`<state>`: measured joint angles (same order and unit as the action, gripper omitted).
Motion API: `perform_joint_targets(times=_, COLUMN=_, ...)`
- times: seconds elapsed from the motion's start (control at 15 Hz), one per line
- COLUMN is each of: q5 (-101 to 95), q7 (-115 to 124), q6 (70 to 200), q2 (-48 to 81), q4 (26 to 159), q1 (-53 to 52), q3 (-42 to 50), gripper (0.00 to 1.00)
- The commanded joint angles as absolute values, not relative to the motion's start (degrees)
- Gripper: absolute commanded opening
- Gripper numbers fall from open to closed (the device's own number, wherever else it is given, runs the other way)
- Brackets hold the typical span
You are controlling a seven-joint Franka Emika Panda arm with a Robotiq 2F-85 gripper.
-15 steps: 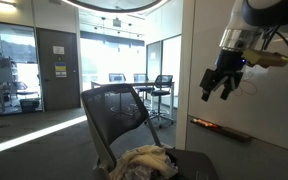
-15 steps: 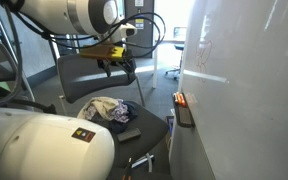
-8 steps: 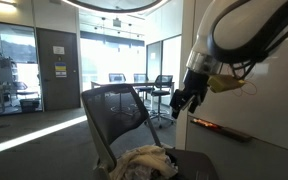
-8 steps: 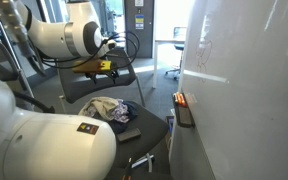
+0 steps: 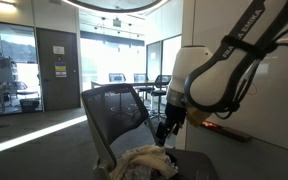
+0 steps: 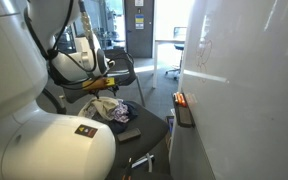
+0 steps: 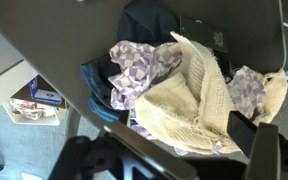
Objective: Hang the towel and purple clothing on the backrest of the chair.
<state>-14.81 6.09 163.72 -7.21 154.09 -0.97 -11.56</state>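
Note:
My gripper grabs the cream towel's exposed bunched fold next, so its length can drape over the backrest (image 5: 114,108).
A cream knitted towel (image 7: 189,105) lies on top of purple-checked clothing (image 7: 144,62) in a pile on the dark chair seat (image 7: 154,20). The pile shows in both exterior views (image 5: 144,162) (image 6: 106,108). The chair's mesh backrest (image 5: 114,108) stands upright and bare. My gripper (image 7: 184,150) is open and empty, just above the towel, with one finger (image 7: 269,150) at the pile's edge. It also shows in an exterior view (image 5: 165,130), above the pile.
A white wall with a marker tray (image 5: 219,127) (image 6: 181,105) stands close beside the chair. The robot's white body (image 6: 44,140) fills the foreground. A small box (image 7: 39,95) lies on the floor by the chair.
My gripper has come down from high beside the wall and across to just above the pile on the seat. The clothes have not moved.

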Motion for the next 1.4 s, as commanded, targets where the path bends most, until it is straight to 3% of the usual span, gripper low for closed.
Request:
perform_joint_targets(times=0.0, q5=-21.16, q7=9.87, q6=166.56, q2=1.81, q4=147.32, q1=0.97, q3=-12.17, gripper=1.00)
perform_joint_targets(times=0.8, q5=-17.30, q7=6.38, q6=169.60, q2=19.00, q4=137.94, q1=0.08, q3=-12.33, gripper=1.00)
perform_joint_targets(times=0.87, q5=-13.39, q7=2.87, q6=169.92, q2=19.10, q4=138.27, q1=-2.52, q3=-10.29, gripper=0.79)
perform_joint_targets(times=1.33, q5=-5.59, q7=-5.30, q6=169.63, q2=20.85, q4=138.02, q1=-0.56, q3=-12.54, gripper=0.27)
